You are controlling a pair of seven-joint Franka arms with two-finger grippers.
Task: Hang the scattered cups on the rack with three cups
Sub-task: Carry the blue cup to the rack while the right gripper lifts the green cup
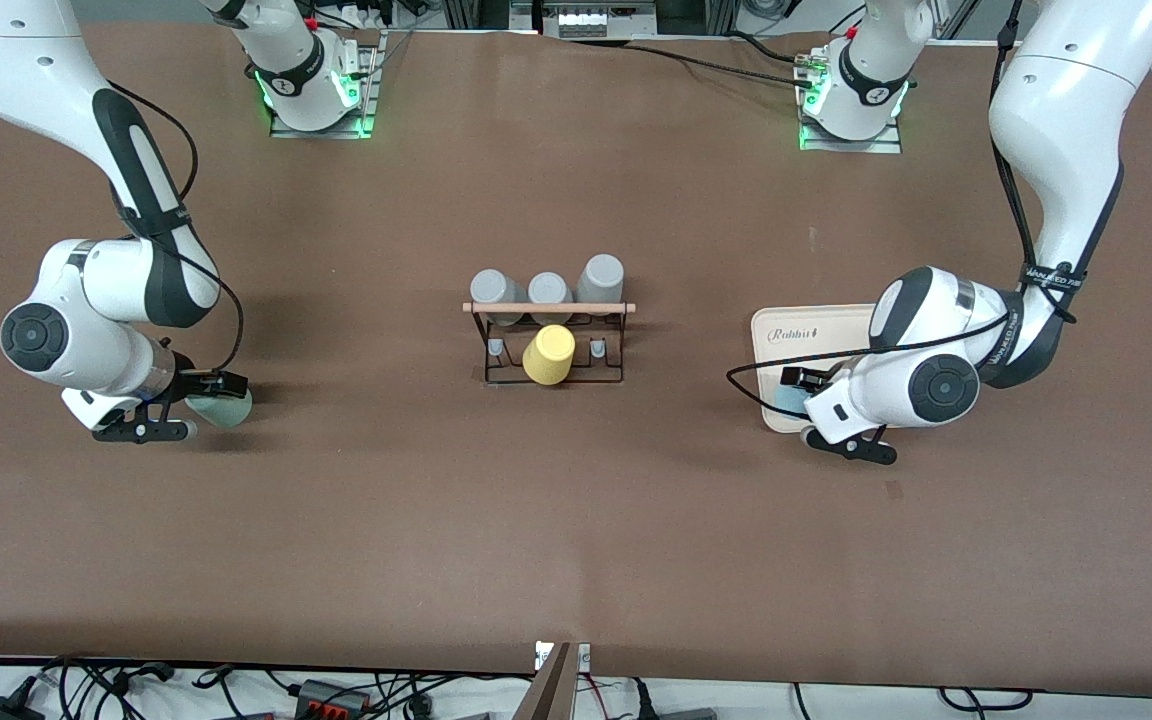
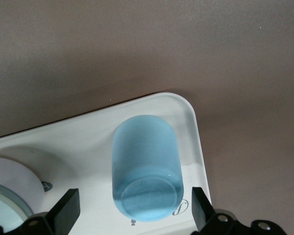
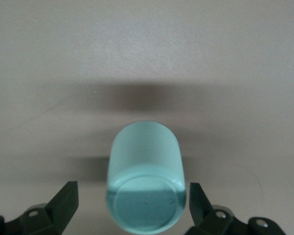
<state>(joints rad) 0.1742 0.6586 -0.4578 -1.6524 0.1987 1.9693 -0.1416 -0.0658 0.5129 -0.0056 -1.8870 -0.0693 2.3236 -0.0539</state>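
My right gripper grabs the mint-green cup [image 1: 223,408] by its closed base next, to hang the cup on the black wire rack [image 1: 548,345].
The light blue cup [image 2: 146,166] stands upside down on the beige tray [image 2: 83,142]. My left gripper [image 2: 134,205] is open with one finger on each side of the cup's base, not touching it. In the front view this cup [image 1: 789,400] peeks out beside the left gripper [image 1: 804,408]. The mint-green cup [image 3: 144,176] stands upside down on the table. My right gripper [image 3: 132,198] is open around its base with gaps on both sides. The front view shows that cup [image 1: 223,408] and the right gripper [image 1: 198,408] toward the right arm's end. The black wire rack [image 1: 548,345] stands mid-table.
A yellow cup [image 1: 548,354] sits on the rack's peg row nearer the front camera. Three grey cups [image 1: 549,289] sit on the row farther from it, under the wooden dowel [image 1: 576,308]. A white round object [image 2: 10,186] also rests on the tray [image 1: 816,335].
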